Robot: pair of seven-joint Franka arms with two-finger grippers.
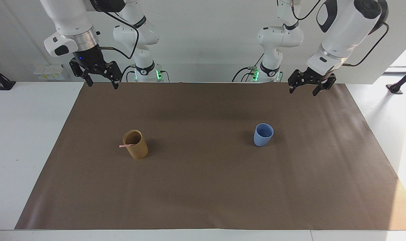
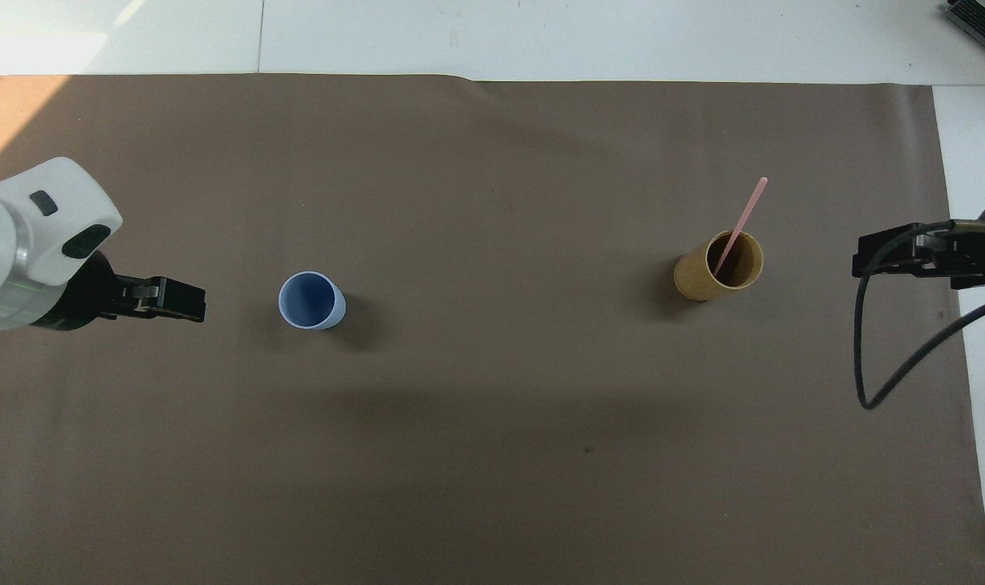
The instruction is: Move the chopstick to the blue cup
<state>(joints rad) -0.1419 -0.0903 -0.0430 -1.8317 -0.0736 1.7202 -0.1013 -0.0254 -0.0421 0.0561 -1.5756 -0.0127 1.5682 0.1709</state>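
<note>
The left gripper grabs the blue cup by its rim (image 2: 311,274) next, to bring it nearer the chopstick (image 2: 743,219) in the tan cup.
One pale pink chopstick (image 1: 126,145) leans in the tan cylindrical cup (image 1: 137,150) toward the right arm's end of the table; its upper end sticks out over the rim (image 2: 744,213). The tan cup also shows in the overhead view (image 2: 696,280). The light-blue cup (image 1: 263,135) stands upright and empty toward the left arm's end (image 2: 310,301). My left gripper (image 1: 302,90) (image 2: 185,301) is open and empty, raised over the mat beside the blue cup. My right gripper (image 1: 102,83) (image 2: 870,258) is open and empty, raised over the mat's edge, apart from the tan cup.
A brown mat (image 1: 203,187) covers most of the white table (image 1: 25,150). A black cable (image 2: 866,382) loops down from the right arm's wrist. The two cups stand well apart with bare mat between them.
</note>
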